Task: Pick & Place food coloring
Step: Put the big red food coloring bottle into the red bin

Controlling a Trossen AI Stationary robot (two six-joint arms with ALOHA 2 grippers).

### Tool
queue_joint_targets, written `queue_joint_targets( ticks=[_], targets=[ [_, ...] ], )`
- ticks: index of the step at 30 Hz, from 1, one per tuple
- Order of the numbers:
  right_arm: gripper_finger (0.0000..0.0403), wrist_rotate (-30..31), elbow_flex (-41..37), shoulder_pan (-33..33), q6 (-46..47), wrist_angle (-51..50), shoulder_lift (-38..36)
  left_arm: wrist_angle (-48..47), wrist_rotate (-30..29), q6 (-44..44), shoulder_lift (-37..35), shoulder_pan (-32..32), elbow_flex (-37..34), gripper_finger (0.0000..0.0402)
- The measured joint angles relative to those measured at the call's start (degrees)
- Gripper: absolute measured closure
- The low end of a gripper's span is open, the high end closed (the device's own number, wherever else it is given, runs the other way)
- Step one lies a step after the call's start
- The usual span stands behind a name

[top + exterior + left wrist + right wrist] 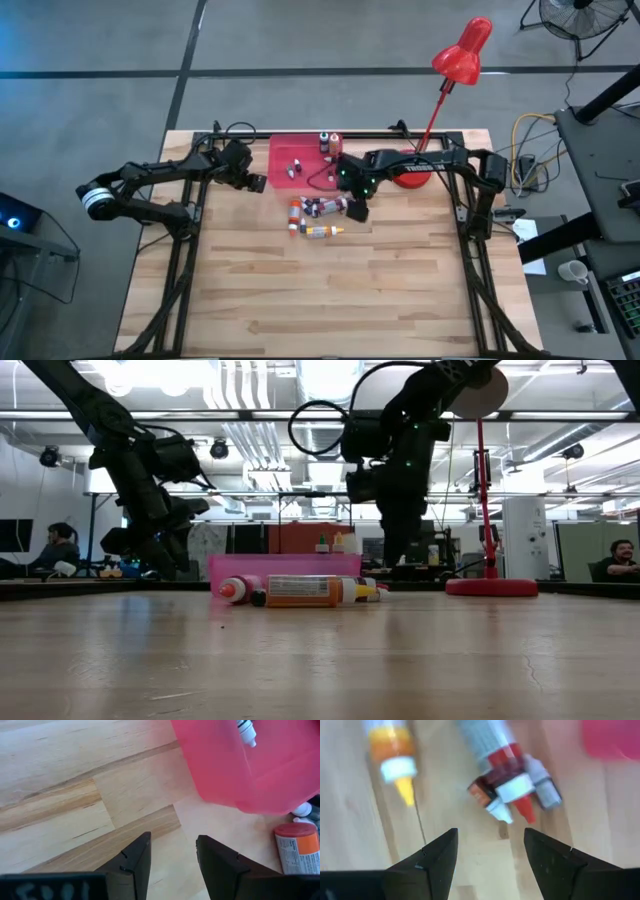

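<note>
The robot's right gripper isn't ready to close yet and should first lower about 4 cm and move about 2 cm toward the red bottle's white collar [515,788]: its fingers stop short of the collar, so they would miss it if they closed now.
Several food coloring bottles [320,207] lie on their sides in a loose pile on the wood table, just in front of the pink-red tray [300,150]. One yellow-tipped orange bottle [318,230] lies nearer. In the low view the pile [300,591] rests flat on the table. A few bottles [328,141] stand or lie on the tray. My right gripper [357,211] hovers open at the pile's right end. Its wrist view shows the red and white caps [512,787] just beyond its fingertips [490,832]. My left gripper [257,183] is open over bare wood beside the tray's left near corner [172,840].
A red desk lamp stands with its base [412,175] at the table's far right, its head [462,52] leaning beyond the far edge. The tray [240,765] holds a small white-tipped bottle [247,732]. An orange-capped bottle [297,847] lies near the tray's corner. People sit in the room behind.
</note>
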Motion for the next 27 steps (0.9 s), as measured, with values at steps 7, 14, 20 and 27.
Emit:
queue_joint_targets(
  ticks=[7, 14, 20, 27],
  targets=[
    [0.0184, 16.9, -0.1, 1.5, -17.1, 4.3, 0.8, -0.3, 0.0, 0.9, 0.0, 0.0, 0.0, 0.0271],
    [0.0188, 8.8, -0.9, 1.6, -19.3, 8.0, 0.8, -1.0, 0.2, 0.9, 0.0, 0.0, 0.0, 0.0271],
    [0.0222, 8.8, -3.4, 1.8, -20.3, 13.6, 0.9, -1.3, 0.1, 0.9, 0.0, 0.0, 0.0, 0.0271],
    [0.0253, 8.7, -4.7, 1.9, -20.1, 13.8, 0.9, -1.3, 0.0, 0.9, 0.0, 0.0, 0.0, 0.0271]
  ],
)
